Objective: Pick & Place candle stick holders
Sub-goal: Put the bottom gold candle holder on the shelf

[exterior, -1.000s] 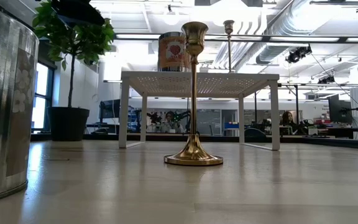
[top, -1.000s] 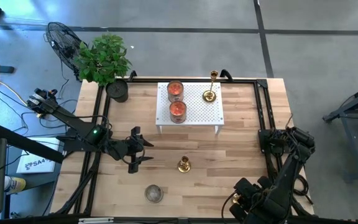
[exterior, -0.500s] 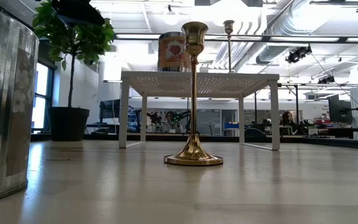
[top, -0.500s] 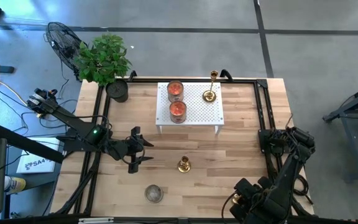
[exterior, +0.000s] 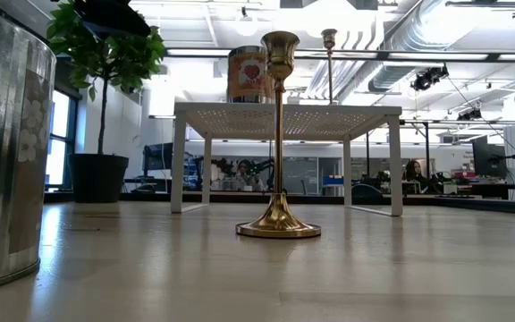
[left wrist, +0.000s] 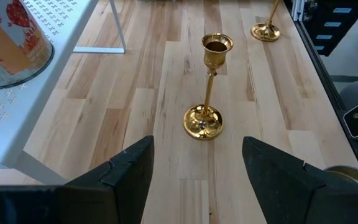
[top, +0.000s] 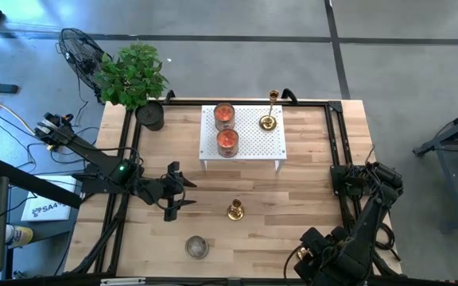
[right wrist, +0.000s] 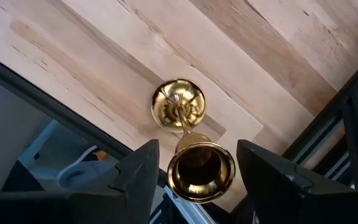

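My right gripper needs to close on the cup of the gold holder (right wrist: 201,172), because its open fingers reach down beside it.
One gold candle stick holder (top: 234,210) stands on its round base mid-table, seen also in the left wrist view (left wrist: 207,93) and the low view (exterior: 278,134). My left gripper (top: 183,197) hangs open to its left, pointing at it from a distance. A second holder (top: 269,119) stands on the white stand (top: 249,151). A third holder (right wrist: 194,155) stands on its base (right wrist: 178,112) by the table's near right edge. My right gripper (right wrist: 197,149) points down over it, open, a finger on either side of the cup, apart from it.
Two metal tins with orange-red labels (top: 226,127) stand on the white stand. A grey tin (top: 196,247) sits near the front edge, and a potted plant (top: 133,75) at the far left corner. A black frame rail (top: 332,143) runs along the table's edges.
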### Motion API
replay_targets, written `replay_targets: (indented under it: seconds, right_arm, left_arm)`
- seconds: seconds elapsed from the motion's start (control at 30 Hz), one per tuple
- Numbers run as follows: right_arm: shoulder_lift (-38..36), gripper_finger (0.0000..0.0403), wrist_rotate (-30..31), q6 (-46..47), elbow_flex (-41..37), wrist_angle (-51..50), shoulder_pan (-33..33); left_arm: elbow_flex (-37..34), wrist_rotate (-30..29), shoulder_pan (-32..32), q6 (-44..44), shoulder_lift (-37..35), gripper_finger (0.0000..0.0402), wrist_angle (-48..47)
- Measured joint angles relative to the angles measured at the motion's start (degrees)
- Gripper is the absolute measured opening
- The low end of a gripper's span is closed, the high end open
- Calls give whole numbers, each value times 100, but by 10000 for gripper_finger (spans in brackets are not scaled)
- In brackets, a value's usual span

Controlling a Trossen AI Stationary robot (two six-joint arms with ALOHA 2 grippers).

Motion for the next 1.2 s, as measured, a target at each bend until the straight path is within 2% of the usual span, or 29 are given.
replay_targets:
  seconds: [0.27,0.7,0.97,1.2]
  right_arm:
    - [0,206,-33,89,0,17,0]
    - [0,146,-184,136,0,52,0]
    - [0,143,-239,112,0,-61,0]
    - [0,136,32,-46,0,-197,0]
  left_arm:
    - [0,14,0,0,0,239,1]
    - [0,152,0,0,0,239,0]
    - [0,151,0,-1,0,239,0]
    - [0,150,0,-1,0,239,-1]
